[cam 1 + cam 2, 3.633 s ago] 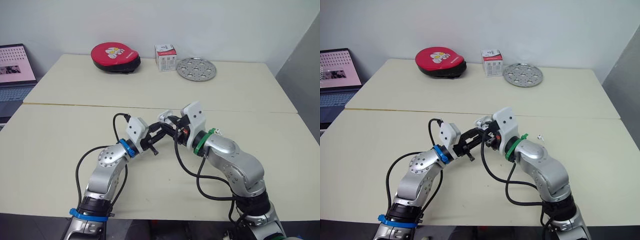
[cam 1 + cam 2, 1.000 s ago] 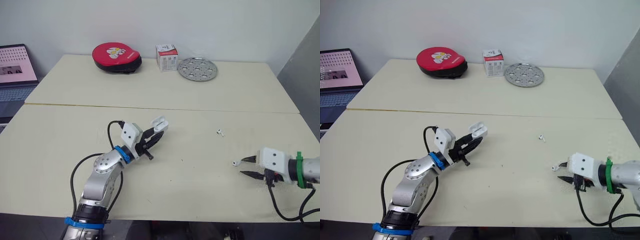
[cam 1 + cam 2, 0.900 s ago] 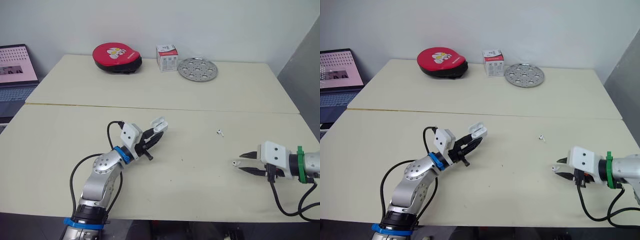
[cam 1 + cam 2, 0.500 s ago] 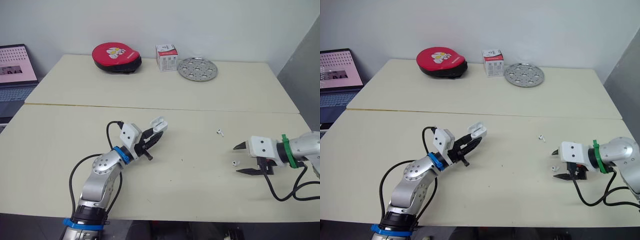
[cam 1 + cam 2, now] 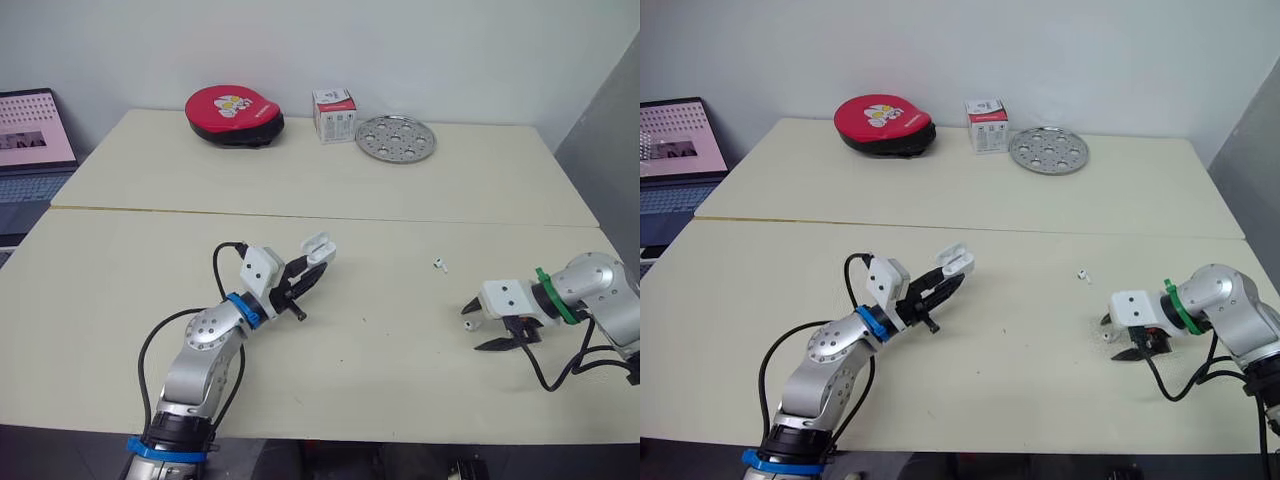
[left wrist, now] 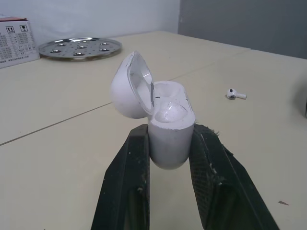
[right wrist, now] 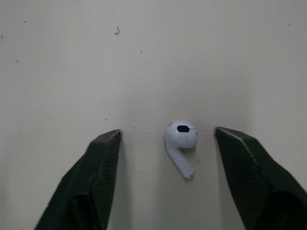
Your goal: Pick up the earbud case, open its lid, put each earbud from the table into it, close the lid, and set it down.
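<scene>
The white earbud has to go into the open earbud case [image 5: 318,248], so I should next grab it by its rounded head [image 5: 471,325] with my right gripper.
My left gripper [image 5: 303,273] is shut on the white earbud case [image 5: 318,248] and holds it above the table's middle left. Its lid [image 6: 130,86] stands open and both sockets look empty. To the right, my right gripper [image 5: 472,328] points down at the table, open. One white earbud [image 7: 180,141] lies flat on the table between its two fingers [image 7: 103,163], touching neither. The second earbud [image 5: 439,265] lies a short way farther back and to the left of that gripper.
Along the far table edge sit a red pouch [image 5: 233,112], a small white box [image 5: 333,114] and a perforated metal plate [image 5: 396,137]. A laptop [image 5: 30,130] stands off the table's left. A seam [image 5: 150,211] runs across the tabletop.
My right gripper moved a little to the left and back, tipped downward and now straddles the nearer earbud. The left gripper kept the open case still. Earlier only the left gripper was at the case; the right one was far off to the right.
</scene>
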{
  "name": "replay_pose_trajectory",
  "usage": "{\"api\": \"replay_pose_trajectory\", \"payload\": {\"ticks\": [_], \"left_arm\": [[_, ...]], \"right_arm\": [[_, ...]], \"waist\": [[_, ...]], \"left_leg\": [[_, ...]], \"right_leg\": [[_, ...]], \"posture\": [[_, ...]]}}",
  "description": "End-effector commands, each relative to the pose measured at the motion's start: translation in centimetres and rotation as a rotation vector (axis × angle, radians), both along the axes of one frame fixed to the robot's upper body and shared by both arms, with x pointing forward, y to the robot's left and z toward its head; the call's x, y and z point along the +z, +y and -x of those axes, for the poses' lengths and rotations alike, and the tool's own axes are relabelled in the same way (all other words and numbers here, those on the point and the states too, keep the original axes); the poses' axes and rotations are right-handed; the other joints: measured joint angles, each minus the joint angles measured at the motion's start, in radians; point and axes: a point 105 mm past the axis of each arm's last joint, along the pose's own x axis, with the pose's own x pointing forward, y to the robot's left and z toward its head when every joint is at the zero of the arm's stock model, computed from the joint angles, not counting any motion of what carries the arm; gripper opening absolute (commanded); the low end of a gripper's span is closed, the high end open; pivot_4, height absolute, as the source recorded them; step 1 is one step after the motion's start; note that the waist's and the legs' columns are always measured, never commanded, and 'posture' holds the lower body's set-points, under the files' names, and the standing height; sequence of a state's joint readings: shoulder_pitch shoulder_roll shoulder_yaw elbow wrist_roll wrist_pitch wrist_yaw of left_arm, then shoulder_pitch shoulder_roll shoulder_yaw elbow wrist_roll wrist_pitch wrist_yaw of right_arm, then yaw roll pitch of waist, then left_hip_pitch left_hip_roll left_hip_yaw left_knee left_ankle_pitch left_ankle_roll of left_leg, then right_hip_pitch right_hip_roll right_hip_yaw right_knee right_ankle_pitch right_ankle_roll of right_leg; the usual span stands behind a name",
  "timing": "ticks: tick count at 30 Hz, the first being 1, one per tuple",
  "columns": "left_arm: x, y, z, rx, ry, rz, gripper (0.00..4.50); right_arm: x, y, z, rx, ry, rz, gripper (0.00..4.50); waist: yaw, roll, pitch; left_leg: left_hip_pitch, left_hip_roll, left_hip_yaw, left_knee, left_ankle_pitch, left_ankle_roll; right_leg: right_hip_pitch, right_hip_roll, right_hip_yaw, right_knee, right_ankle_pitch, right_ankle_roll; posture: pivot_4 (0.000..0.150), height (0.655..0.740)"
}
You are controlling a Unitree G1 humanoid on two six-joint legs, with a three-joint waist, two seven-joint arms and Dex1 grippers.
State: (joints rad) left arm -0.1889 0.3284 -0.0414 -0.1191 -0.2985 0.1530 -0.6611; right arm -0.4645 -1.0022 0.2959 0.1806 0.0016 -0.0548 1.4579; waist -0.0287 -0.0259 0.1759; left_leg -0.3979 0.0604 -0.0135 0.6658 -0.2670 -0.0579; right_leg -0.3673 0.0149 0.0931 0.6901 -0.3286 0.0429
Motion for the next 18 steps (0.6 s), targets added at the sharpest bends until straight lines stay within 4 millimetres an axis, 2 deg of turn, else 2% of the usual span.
{"api": "replay_pose_trajectory", "payload": {"ticks": [1, 4, 5, 8, 12, 15, 18], "left_arm": [[1.4, -0.4, 0.5, -0.012, -0.052, 0.009, 0.78], [1.4, -0.4, 0.5, -0.013, -0.05, 0.008, 0.78], [1.4, -0.4, 0.5, -0.013, -0.049, 0.008, 0.78], [1.4, -0.4, 0.5, -0.016, -0.049, 0.007, 0.78], [1.5, -0.4, 0.7, -0.019, -0.049, 0.006, 0.78], [1.5, -0.3, 0.9, -0.014, -0.045, 0.009, 0.78], [1.3, -0.3, 1.2, -0.01, -0.037, 0.011, 0.78]], "right_arm": [[-0.2, -0.3, -0.1, -0.007, -0.003, 0.02, 1.88], [-0.3, -0.1, 0.0, -0.009, 0.006, 0.008, 0.68], [-0.3, -0.1, 0.0, -0.009, 0.007, 0.008, 0.42], [-0.2, 0.0, 0.1, -0.01, 0.006, 0.005, 0.38], [0.9, 0.1, 1.0, -0.017, 0.008, -0.014, 0.38], [2.0, -0.6, 2.9, -0.065, 0.016, -0.015, 0.38], [2.1, -1.3, 4.8, -0.113, 0.027, 0.0, 0.38]], "waist": [[-0.001, 0.0, 0.0], [-0.001, 0.0, 0.0], [-0.001, 0.0, 0.0], [-0.001, 0.0, 0.0], [0.0, 0.0, 0.0], [0.002, 0.002, 0.001], [0.006, 0.002, 0.001]], "left_leg": [[0.0, 0.0, 0.0, 0.0, 0.0, 0.0], [0.003, -0.001, 0.001, 0.002, 0.0, 0.0], [0.004, -0.001, 0.001, 0.002, 0.0, 0.0], [0.006, 0.0, 0.001, 0.001, 0.0, 0.0], [0.006, 0.0, 0.001, 0.001, 0.0, 0.0], [0.004, 0.0, 0.0, 0.0, 0.0, 0.0], [0.0, -0.001, -0.001, 0.0, 0.0, 0.0]], "right_leg": [[0.0, 0.0, 0.0, 0.001, 0.0, 0.0], [0.001, 0.0, 0.002, 0.005, 0.0, 0.0], [0.001, 0.0, 0.002, 0.006, 0.0, 0.0], [0.004, 0.001, 0.002, 0.006, 0.0, 0.0], [0.004, 0.001, 0.001, 0.005, 0.0, 0.0], [0.002, 0.001, 0.001, 0.005, 0.0, 0.0], [-0.001, 0.0, 0.0, 0.005, 0.0, 0.0]], "posture": [[0.15, 0.74], [0.15, 0.74], [0.15, 0.74], [0.15, 0.74], [0.15, 0.74], [0.15, 0.74], [0.15, 0.74]]}}
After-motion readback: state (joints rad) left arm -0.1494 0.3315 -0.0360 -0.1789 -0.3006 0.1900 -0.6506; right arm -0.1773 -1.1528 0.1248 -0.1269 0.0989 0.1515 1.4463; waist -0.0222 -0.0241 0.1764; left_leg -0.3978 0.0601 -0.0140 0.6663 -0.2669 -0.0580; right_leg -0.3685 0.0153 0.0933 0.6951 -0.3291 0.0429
